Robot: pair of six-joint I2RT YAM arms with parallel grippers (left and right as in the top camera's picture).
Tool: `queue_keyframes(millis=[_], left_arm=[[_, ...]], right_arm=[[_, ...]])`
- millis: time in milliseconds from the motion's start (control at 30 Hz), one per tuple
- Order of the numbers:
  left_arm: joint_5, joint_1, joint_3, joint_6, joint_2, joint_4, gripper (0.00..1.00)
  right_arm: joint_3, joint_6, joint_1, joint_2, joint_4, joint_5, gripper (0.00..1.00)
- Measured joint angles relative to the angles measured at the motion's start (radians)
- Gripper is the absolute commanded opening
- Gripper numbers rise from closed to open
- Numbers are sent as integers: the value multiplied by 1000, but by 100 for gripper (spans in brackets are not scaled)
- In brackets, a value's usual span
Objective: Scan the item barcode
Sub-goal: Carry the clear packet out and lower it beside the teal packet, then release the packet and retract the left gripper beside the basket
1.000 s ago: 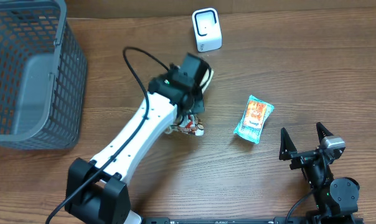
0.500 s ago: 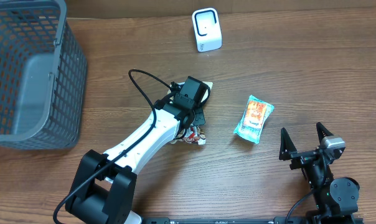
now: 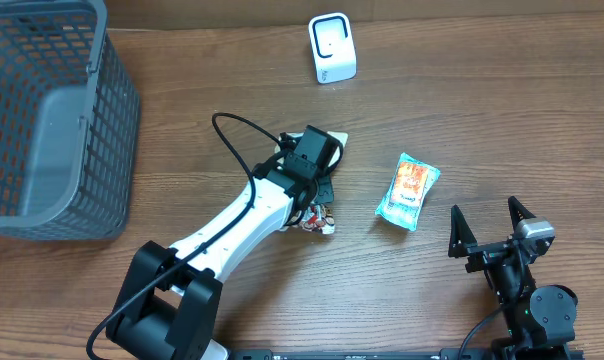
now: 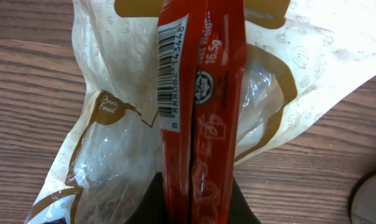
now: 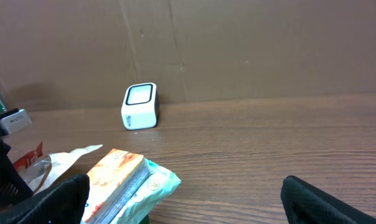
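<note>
The clear packet sits low over the flat table, with the scanner at the back, so my left gripper needs to open now and let go of the packet's red strip.
The red strip of a clear packet (image 4: 203, 106), with a white barcode label (image 4: 171, 74) on its left face, stands edge-on in the left wrist view. My left gripper (image 4: 197, 208) is shut on its lower end, black fingers (image 4: 155, 202) pressing both sides. Behind the strip is the rest of the clear packet, with brown print (image 4: 107, 155). From overhead, the left gripper (image 3: 315, 172) sits mid-table under its wrist, and the clear packet's cream corner (image 3: 338, 139) shows. The white scanner (image 3: 332, 48) stands at the back, also seen as the scanner (image 5: 140, 106). My right gripper (image 3: 492, 232) rests open at the front right.
A teal and orange packet (image 3: 408, 190) lies right of centre, close in front of the right gripper (image 5: 185, 202). The clear packet's red and white end shows beside the left arm. A grey mesh basket (image 3: 112, 120) fills the back left corner.
The left gripper has drawn back from the scanner toward the middle of the table, carrying the packet. The right arm has not moved.
</note>
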Motion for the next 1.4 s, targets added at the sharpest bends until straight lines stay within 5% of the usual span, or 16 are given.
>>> queue_keyframes(millis=[167, 367, 433, 933, 1167, 1400], left_arm=[[0, 0, 0, -1, 0, 0, 16], [0, 0, 0, -3, 34, 6, 53], [-1, 0, 0, -5, 56, 7, 59], [-10, 0, 58, 54, 92, -50, 70], [-61, 24, 217, 102, 92, -228, 74], [-130, 198, 452, 177, 89, -428, 79]], right_arm=[[0, 0, 0, 0, 0, 0, 100], [0, 0, 0, 0, 0, -1, 100], [0, 0, 0, 0, 0, 0, 100], [0, 0, 0, 0, 0, -1, 100], [0, 0, 0, 0, 0, 0, 100], [0, 0, 0, 0, 0, 0, 100]])
